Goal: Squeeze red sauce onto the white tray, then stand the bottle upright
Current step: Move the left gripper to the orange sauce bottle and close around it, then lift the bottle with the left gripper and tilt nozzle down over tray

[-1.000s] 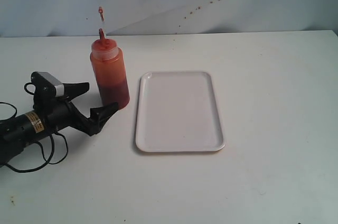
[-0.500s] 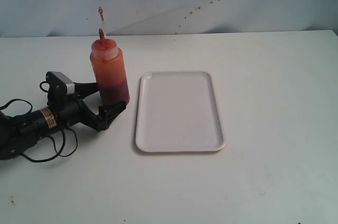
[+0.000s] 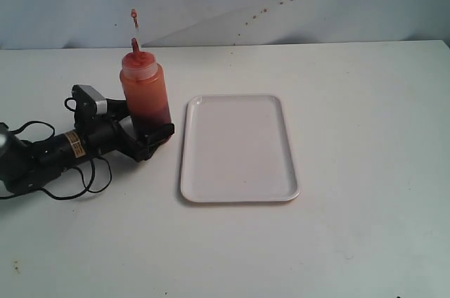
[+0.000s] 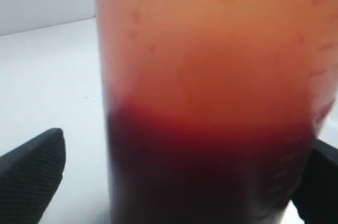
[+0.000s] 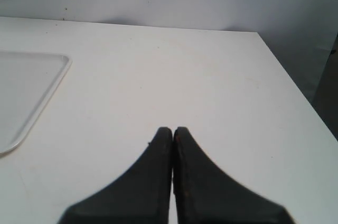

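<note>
My left gripper grips the bottle by its lower body [image 3: 151,110] next, so the bottle's thin red nozzle [image 3: 135,31] stays free to squeeze sauce onto the tray.
The bottle [image 3: 145,98] stands upright on the white table, left of the white tray [image 3: 239,147]. It is translucent orange, with the red sauce [image 3: 152,124] dark in its lower part and a thin red nozzle on top. My left gripper [image 3: 146,124] lies low on the table and is open, one finger on each side of the bottle's base. In the left wrist view the bottle [image 4: 211,76] fills the picture, and a gap shows between it and one finger [image 4: 31,174]. My right gripper [image 5: 172,131] is shut on nothing over bare table, with the tray's corner [image 5: 26,92] off to one side. The tray holds no sauce.
The left arm's black cables [image 3: 70,178] trail on the table behind the gripper. Small brownish specks [image 3: 267,11] dot the back wall. The table's side edge [image 5: 296,92] runs past the right gripper.
My left gripper has slid along the table toward the bottle until its open jaws straddle the base. The bottle, tray and right gripper have stayed still.
</note>
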Available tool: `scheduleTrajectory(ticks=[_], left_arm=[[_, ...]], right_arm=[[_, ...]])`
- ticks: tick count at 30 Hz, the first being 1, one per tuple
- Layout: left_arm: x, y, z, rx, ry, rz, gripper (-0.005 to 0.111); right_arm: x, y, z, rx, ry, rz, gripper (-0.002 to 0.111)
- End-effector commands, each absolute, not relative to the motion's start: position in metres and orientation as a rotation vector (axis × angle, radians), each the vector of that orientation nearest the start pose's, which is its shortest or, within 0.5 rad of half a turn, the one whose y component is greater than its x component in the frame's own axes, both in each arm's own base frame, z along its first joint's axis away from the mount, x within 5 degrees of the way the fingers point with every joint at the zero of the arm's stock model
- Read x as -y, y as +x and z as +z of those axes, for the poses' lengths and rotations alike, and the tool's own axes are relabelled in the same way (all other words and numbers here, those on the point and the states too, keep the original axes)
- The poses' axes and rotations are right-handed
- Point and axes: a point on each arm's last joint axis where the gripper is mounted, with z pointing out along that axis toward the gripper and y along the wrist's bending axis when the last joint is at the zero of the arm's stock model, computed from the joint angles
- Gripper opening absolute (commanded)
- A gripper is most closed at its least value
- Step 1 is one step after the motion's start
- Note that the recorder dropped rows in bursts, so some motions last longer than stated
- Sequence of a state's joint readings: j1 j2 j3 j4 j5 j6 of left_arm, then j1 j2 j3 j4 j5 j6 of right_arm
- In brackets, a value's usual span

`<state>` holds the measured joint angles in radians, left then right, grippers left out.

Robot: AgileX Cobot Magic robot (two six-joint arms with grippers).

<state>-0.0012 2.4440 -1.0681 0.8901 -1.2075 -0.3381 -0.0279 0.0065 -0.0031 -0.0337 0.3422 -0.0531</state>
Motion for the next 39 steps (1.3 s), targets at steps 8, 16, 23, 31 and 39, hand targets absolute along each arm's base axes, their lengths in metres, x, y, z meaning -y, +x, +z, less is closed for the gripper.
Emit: scheduleTrajectory(ticks=[8, 16, 23, 31, 39], left_arm=[[0.092, 0.397, 0.029, -1.635, 0.687, -0.746, 0.104], [0.096, 0.398, 0.028, -1.655, 0.669, -0.728, 0.104], [0.094, 0.4, 0.027, -1.681, 0.633, -0.7, 0.104], [0.09, 0.403, 0.023, -1.735, 0.602, -0.658, 0.065], [0.091, 0.402, 0.023, -1.732, 0.616, -0.656, 0.001]], right_arm=[[0.003, 0.054, 0.183, -1.817, -0.041, -0.096, 0.0], [0.003, 0.054, 0.183, -1.817, -0.041, -0.096, 0.0], [0.003, 0.054, 0.183, -1.817, -0.041, -0.096, 0.0], [0.003, 0.054, 0.183, -1.817, -0.041, -0.096, 0.0], [0.003, 0.054, 0.183, -1.817, -0.041, -0.096, 0.0]])
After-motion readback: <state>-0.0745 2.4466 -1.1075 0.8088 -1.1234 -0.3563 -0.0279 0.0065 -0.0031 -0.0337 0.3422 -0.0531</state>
